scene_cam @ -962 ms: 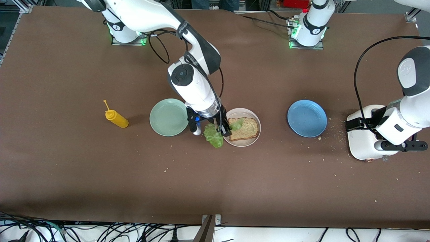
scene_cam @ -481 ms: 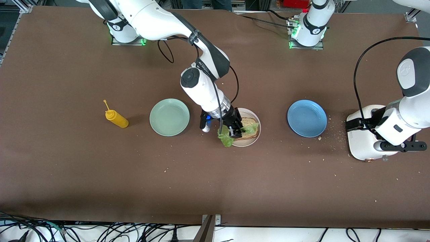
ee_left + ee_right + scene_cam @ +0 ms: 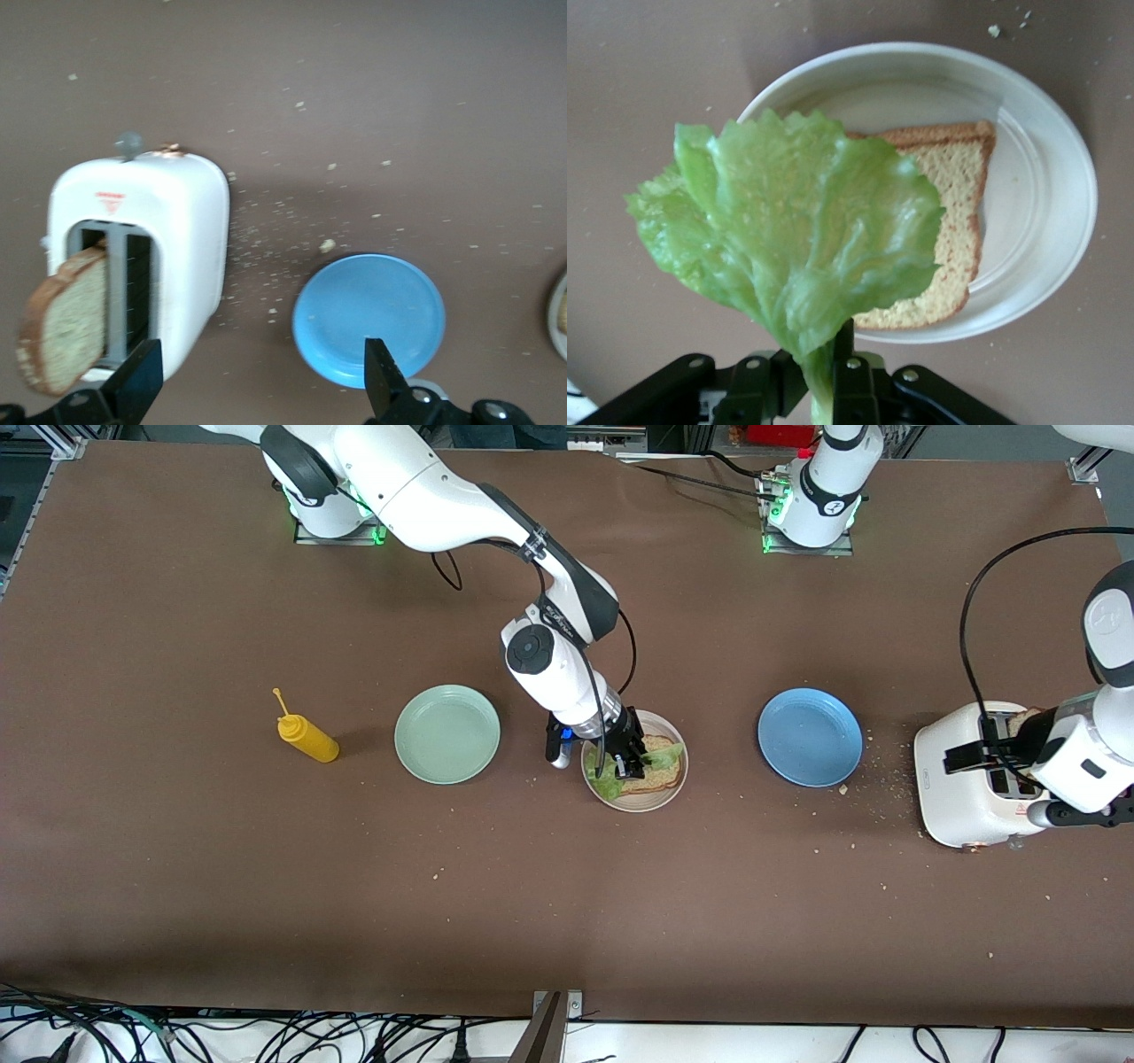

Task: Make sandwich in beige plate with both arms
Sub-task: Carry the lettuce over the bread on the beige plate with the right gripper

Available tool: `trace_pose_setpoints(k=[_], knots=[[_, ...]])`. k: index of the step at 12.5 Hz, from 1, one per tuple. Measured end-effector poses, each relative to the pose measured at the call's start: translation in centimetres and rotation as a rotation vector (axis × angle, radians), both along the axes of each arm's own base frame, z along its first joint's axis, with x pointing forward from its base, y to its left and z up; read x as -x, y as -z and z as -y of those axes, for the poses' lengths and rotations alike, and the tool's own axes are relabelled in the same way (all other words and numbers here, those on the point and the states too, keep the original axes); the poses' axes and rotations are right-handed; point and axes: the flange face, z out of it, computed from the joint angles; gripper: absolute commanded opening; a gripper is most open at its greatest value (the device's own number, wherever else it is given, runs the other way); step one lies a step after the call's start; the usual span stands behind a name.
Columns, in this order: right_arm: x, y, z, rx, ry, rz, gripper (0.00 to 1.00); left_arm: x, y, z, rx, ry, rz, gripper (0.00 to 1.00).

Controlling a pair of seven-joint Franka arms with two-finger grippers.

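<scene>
The toaster's bread slice should go on top of the lettuce in the beige plate, so next I need to grab it by its exposed crust edge with my left gripper.
The beige plate holds one toasted bread slice. My right gripper hangs just over the plate, shut on the stem of a green lettuce leaf that drapes across the slice. In the right wrist view, the gripper pinches the lettuce above the bread and plate. My left gripper is open over the white toaster. A second bread slice stands in the toaster slot, beside the left gripper.
A blue plate lies between the beige plate and the toaster, and shows in the left wrist view. A mint-green plate and a yellow mustard bottle lie toward the right arm's end. Crumbs are scattered near the toaster.
My right gripper carried the lettuce from the plate's edge to over the bread slice. My left arm shifted over the toaster, uncovering the slot with the bread slice.
</scene>
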Motion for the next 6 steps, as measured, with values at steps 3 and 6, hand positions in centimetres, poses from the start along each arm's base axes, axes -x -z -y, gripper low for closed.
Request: trace_pose_setpoints(k=[3, 6], knots=[[0.2, 1.2, 0.0, 0.011, -0.002, -0.013, 0.00, 0.8, 1.0, -4.3, -0.004, 0.034, -0.028, 1.00], [0.4, 1.4, -0.1, 0.012, -0.004, -0.013, 0.00, 1.7, 2.4, -8.0, 0.001, 0.024, 0.000, 1.00]])
